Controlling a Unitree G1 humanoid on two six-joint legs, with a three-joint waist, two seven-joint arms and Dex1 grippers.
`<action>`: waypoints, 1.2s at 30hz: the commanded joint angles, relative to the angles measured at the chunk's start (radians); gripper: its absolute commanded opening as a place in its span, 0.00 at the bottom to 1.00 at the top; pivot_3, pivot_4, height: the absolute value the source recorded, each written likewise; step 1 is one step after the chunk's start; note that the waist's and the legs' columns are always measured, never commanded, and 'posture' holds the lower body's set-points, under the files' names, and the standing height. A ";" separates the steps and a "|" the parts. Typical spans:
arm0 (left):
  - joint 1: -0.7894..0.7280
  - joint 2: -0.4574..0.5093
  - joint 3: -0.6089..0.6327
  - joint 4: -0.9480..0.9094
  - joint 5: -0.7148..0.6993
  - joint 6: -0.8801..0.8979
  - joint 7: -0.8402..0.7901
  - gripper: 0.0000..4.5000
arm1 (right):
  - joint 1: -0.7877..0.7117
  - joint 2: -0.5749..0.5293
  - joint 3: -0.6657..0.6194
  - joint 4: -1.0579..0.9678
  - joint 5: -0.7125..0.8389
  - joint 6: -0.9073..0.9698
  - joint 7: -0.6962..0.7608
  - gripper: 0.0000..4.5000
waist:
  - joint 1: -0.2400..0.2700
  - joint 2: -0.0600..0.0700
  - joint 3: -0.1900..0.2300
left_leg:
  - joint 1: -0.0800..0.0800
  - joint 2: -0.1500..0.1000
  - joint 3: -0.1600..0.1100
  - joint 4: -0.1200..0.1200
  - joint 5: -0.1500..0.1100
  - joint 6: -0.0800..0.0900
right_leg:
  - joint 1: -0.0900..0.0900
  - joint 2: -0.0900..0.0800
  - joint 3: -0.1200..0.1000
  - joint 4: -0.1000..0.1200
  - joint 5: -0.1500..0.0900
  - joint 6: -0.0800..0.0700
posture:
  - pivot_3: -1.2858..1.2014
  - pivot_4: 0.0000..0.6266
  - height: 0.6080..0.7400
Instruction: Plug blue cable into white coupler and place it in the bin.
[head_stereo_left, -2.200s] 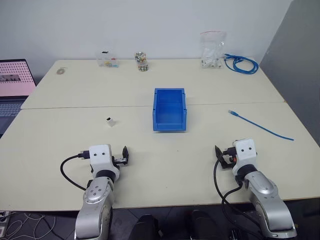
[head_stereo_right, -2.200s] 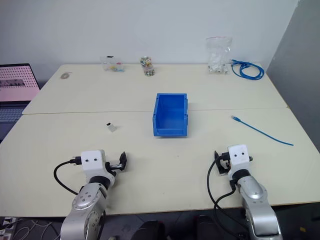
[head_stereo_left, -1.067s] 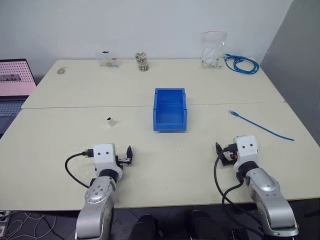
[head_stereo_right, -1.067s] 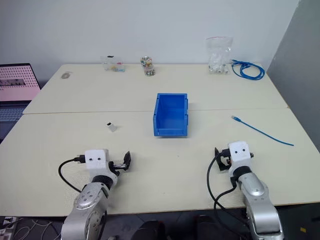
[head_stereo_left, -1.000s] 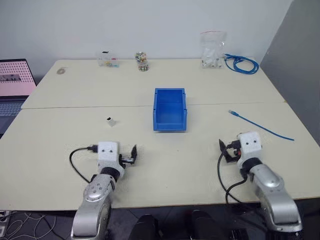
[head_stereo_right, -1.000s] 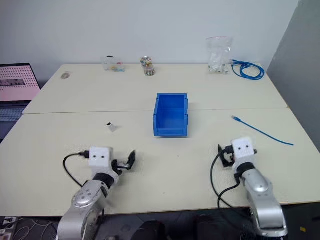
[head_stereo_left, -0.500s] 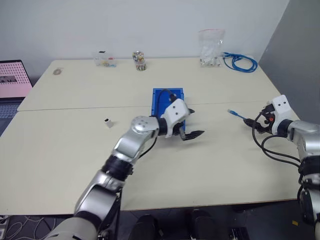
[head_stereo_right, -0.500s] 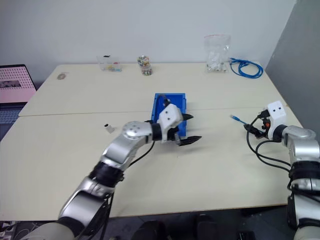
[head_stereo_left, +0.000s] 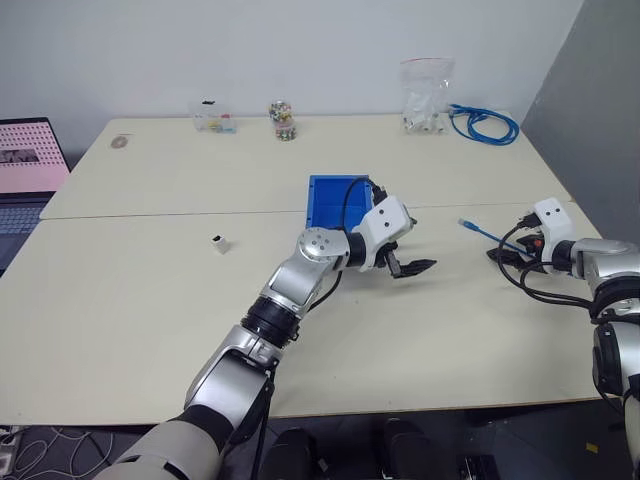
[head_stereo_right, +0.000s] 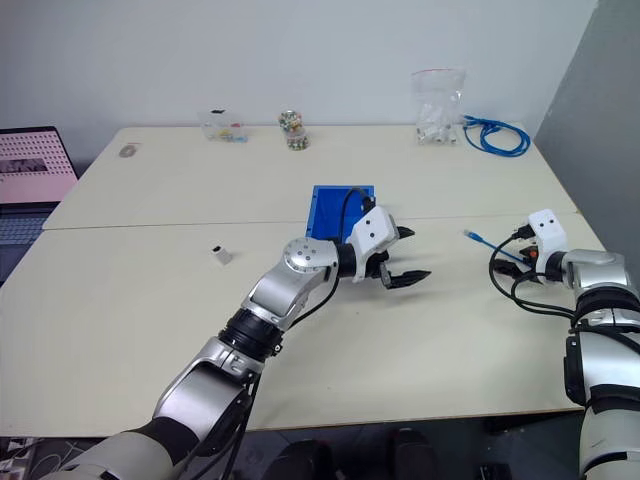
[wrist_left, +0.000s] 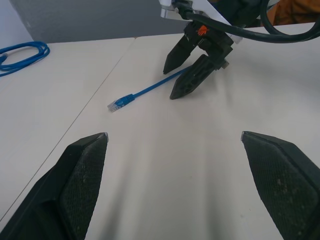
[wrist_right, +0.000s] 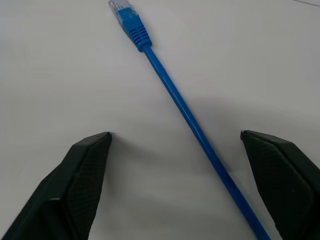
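Next, my right gripper grabs the blue cable (head_stereo_left: 475, 229) by the thin round cord well behind its clear plug (head_stereo_left: 471, 226), since the cord already runs between my open fingers.
The blue cable (head_stereo_left: 475, 229) lies straight on the table's right side, its plug end (wrist_right: 122, 7) toward the bin. My right gripper (head_stereo_left: 500, 252) is open and low over it, with the cable (wrist_right: 192, 125) running between the fingers (wrist_left: 187, 70). The blue bin (head_stereo_left: 312, 205) stands mid-table, partly hidden by my left arm. My left gripper (head_stereo_left: 418, 246) hangs open and empty just right of the bin's front, pointing at the cable. The white coupler (head_stereo_left: 218, 242) sits alone far to the bin's left.
Along the back edge stand a clear bag of white parts (head_stereo_left: 425, 95), a coiled blue cable bundle (head_stereo_left: 482, 125), a small jar (head_stereo_left: 283, 120) and a clear box (head_stereo_left: 213, 120). A laptop (head_stereo_left: 25, 170) sits at far left. The table's right edge is close to my right arm.
Both arms left the table's front edge. The left swung across to the bin's front right. The right reached out to the blue cable, and its fingers now straddle it.
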 joint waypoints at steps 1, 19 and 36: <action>-0.003 -0.006 0.012 -0.052 0.002 0.005 0.006 1.00 | -0.018 -0.006 -0.012 0.025 -0.012 0.024 -0.019 0.69 | 0.000 0.000 0.000 | 0.000 0.000 0.000 0.000 0.000 0.000 | 0.000 0.000 0.000 0.000 0.000 0.000 | 0.52 0.24 1.00; -0.007 -0.031 0.033 -0.065 -0.018 0.066 0.010 1.00 | -0.008 -0.007 -0.002 0.029 -0.053 0.003 -0.031 0.01 | 0.001 0.000 0.000 | 0.000 0.000 0.000 0.001 0.000 0.000 | 0.000 -0.001 0.000 0.000 0.000 0.000 | 0.52 0.24 1.00; 0.779 0.423 0.368 -0.923 -0.206 0.169 -0.057 1.00 | 0.185 0.053 0.130 -1.027 0.482 0.930 0.584 0.01 | -0.023 0.004 0.000 | 0.000 0.011 -0.007 -0.001 0.000 0.000 | -0.001 0.002 -0.001 0.001 0.000 -0.004 | 0.52 0.24 1.00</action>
